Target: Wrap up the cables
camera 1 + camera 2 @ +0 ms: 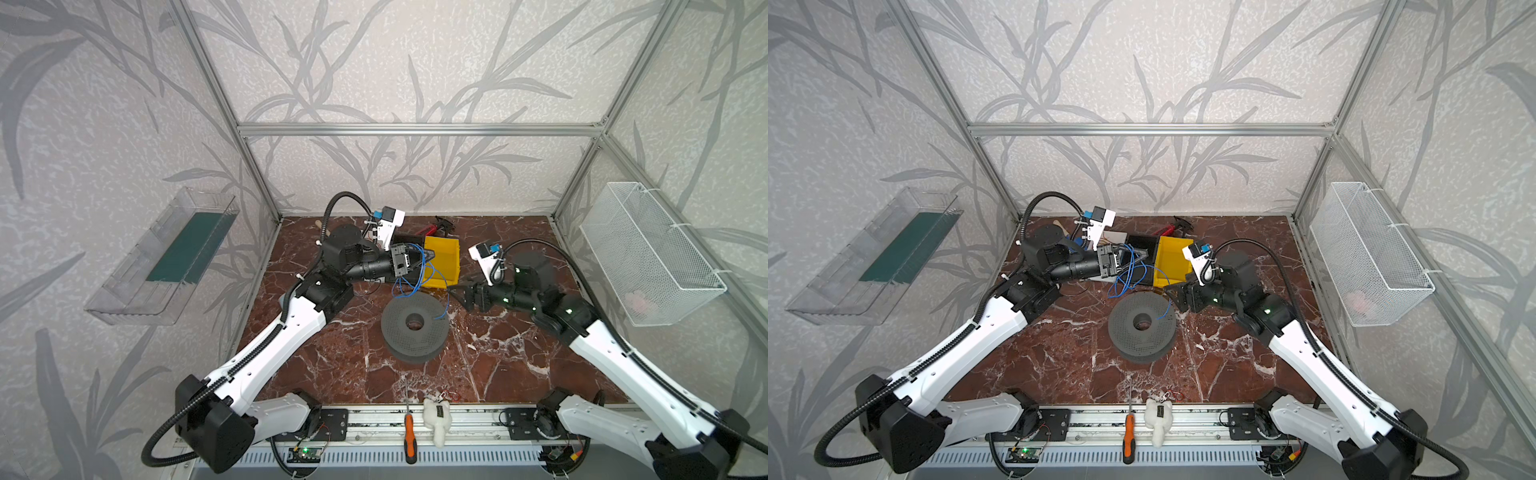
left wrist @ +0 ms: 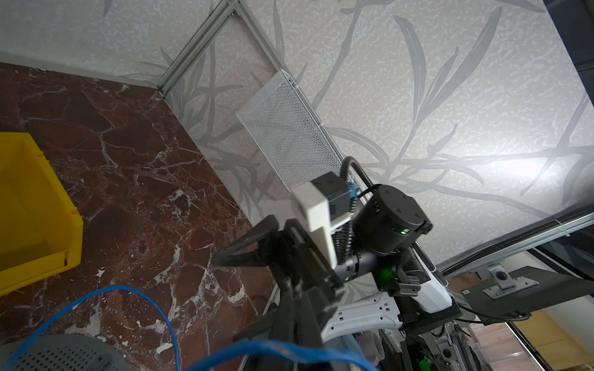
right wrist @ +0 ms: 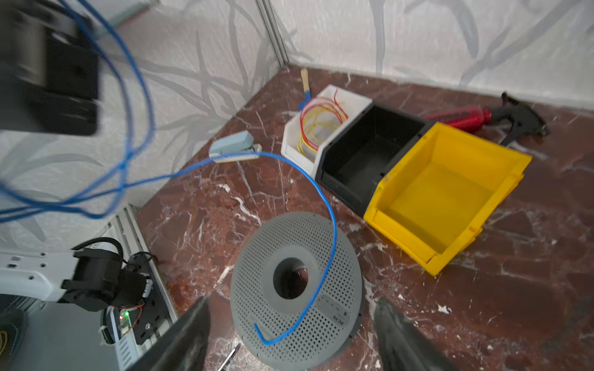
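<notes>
The blue wire should be gripped near its loose end by my right gripper, so it can be drawn out for wrapping. The held loops should stay free.
The cables are one thin bright-blue wire (image 1: 424,272) (image 1: 1130,272). It hangs in loose loops from my left gripper (image 1: 419,259) (image 1: 1136,259) (image 2: 289,289), which is shut on it above the floor beside the yellow bin. The wire (image 3: 331,225) arcs down, and its free end hangs in the air above a grey perforated spool (image 1: 415,328) (image 1: 1142,328) (image 3: 295,289) that lies flat. My right gripper (image 1: 457,296) (image 1: 1172,297) (image 3: 294,334) hovers open at the spool's right edge, with nothing between its fingers. In the left wrist view the wire (image 2: 160,308) crosses blurred close to the lens.
Yellow (image 1: 442,262), black (image 3: 363,154) and white (image 3: 321,128) bins stand behind the spool; the white one holds red and yellow wires. A stapler (image 3: 231,146) and a red-handled tool (image 1: 436,226) lie nearby. A screwdriver (image 1: 410,432) and white toy (image 1: 436,417) sit at the front rail. A wire basket (image 1: 648,253) hangs right.
</notes>
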Robot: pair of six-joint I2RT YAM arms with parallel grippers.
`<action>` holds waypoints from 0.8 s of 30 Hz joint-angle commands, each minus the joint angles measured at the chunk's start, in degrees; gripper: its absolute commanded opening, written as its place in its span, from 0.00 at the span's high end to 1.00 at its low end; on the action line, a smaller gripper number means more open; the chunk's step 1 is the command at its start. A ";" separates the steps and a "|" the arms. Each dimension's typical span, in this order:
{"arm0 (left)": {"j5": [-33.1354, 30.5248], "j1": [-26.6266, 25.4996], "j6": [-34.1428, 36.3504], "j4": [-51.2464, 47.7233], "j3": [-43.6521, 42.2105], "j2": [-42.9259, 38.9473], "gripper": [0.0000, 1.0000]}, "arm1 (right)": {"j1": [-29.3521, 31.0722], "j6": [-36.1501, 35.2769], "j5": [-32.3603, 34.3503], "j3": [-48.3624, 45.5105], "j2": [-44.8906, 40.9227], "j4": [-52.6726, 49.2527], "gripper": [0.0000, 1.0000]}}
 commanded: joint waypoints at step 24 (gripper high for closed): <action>-3.13 3.02 17.10 -35.59 10.81 -6.79 1.00 | -7.50 3.14 -3.09 -3.35 14.40 7.99 1.00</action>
